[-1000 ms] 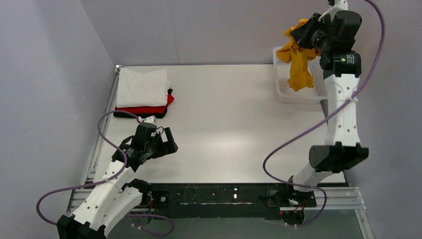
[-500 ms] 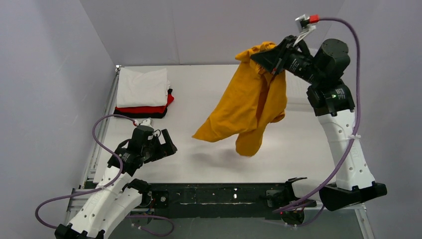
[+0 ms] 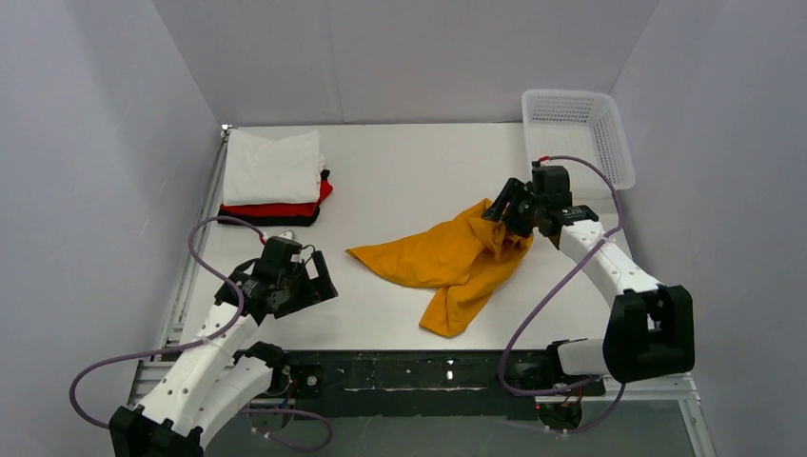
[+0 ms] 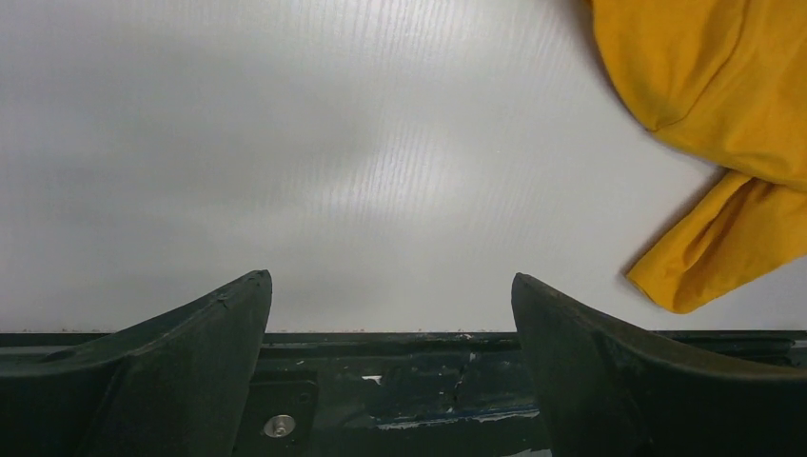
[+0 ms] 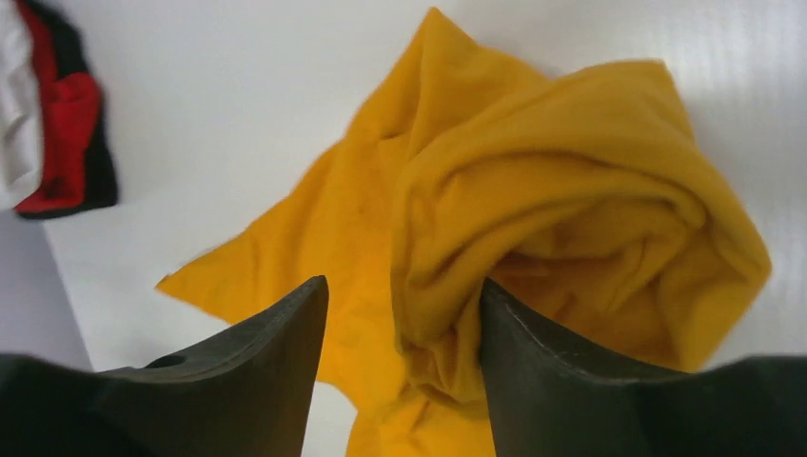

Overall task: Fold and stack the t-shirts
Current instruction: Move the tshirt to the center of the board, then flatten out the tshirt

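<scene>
I should grab the mustard-orange t-shirt with my right gripper by the loose fold at its bunched end, which leaves the t-shirt's opposite end for my left gripper. Then it can be spread out for folding.
The mustard-orange t-shirt (image 3: 447,262) lies crumpled and spread on the white table, right of centre. My right gripper (image 3: 501,214) sits low over its bunched far-right end. In the right wrist view its jaws stand apart, open, with a loose fold of the shirt (image 5: 571,190) lying between and beside the fingers. My left gripper (image 3: 319,276) hovers open to the left of the shirt, with nothing between its jaws (image 4: 390,286); the shirt's edge (image 4: 723,86) shows at upper right. A folded stack sits at the far left, white t-shirt (image 3: 271,167) over red (image 3: 285,208) over black (image 3: 238,219).
A white lattice basket (image 3: 576,133) stands at the far right corner, with nothing showing inside. The black front rail (image 4: 400,381) of the table runs just under my left gripper. Grey walls close in the left, back and right sides.
My right arm swung the mustard shirt out of the basket, down and left onto the table. Its jaws have opened and the shirt now lies on the surface. The left arm barely moved.
</scene>
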